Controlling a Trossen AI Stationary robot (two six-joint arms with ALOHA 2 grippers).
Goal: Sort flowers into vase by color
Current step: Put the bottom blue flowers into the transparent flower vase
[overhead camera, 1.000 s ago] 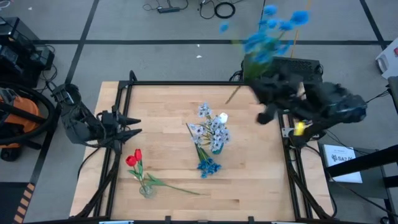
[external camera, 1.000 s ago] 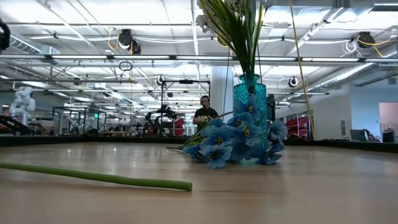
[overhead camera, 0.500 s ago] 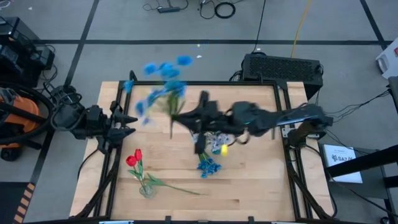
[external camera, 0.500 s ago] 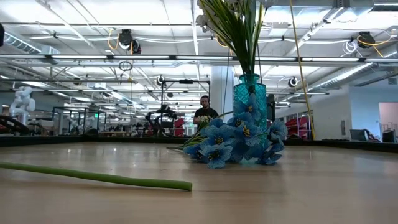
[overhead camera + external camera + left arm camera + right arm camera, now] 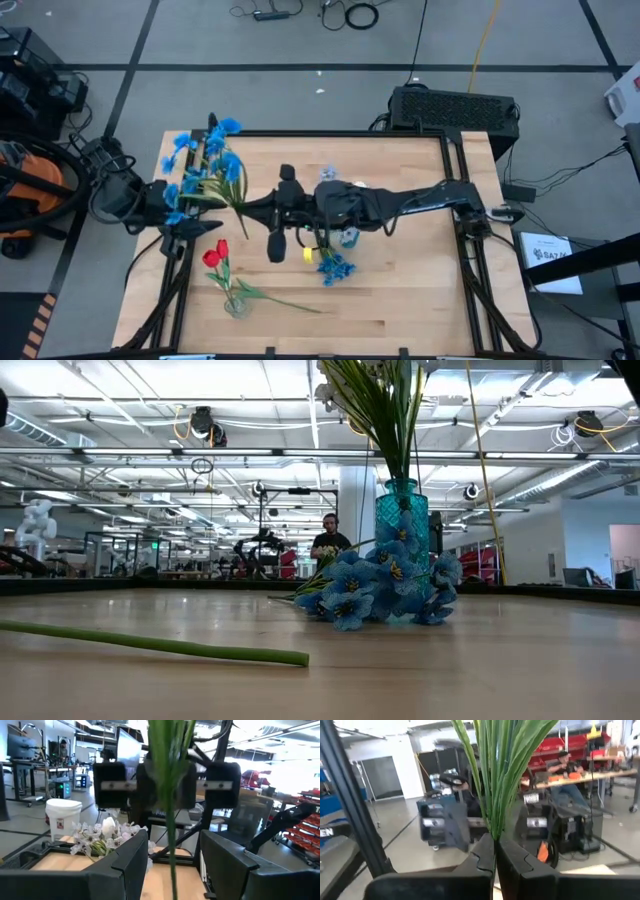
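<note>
My left gripper grabs the blue spray by its green stems next, so its flower heads stay free for sorting into a vase.
My right gripper (image 5: 250, 207) reaches across the table from the right and is shut on a bright blue spray (image 5: 203, 160), held in the air over the table's left part. Its green stems (image 5: 496, 780) rise from the shut fingers (image 5: 495, 851). My left gripper (image 5: 205, 217) stands open at the left edge, facing the right one. The spray's stem (image 5: 170, 845) hangs in the gap between its fingers, apart from both. A teal vase (image 5: 403, 510) of pale grey-blue sprays stands mid-table. Another blue spray (image 5: 375, 590) lies at its foot. Red tulips (image 5: 215, 254) stand in a small clear vase (image 5: 236, 306). My right gripper pinches the spray's bundle of green stems (image 5: 495, 834) between its two fingers. The fingers come level from the table's right side and lie across the stems. The spray is lifted clear of the table, flower heads up, with its stem end hanging below the fingers.
A loose green stem (image 5: 150, 645) lies on the near left part of the table, beside the clear vase. My right arm (image 5: 400, 203) stretches over the teal vase. A black frame (image 5: 330, 133) runs along the table's edges.
My right gripper has swept from beyond the table's far right corner across to its left part, sinking a little. It has carried the blue spray clear of the table and stayed shut. My left gripper has tipped up toward level and stayed open.
</note>
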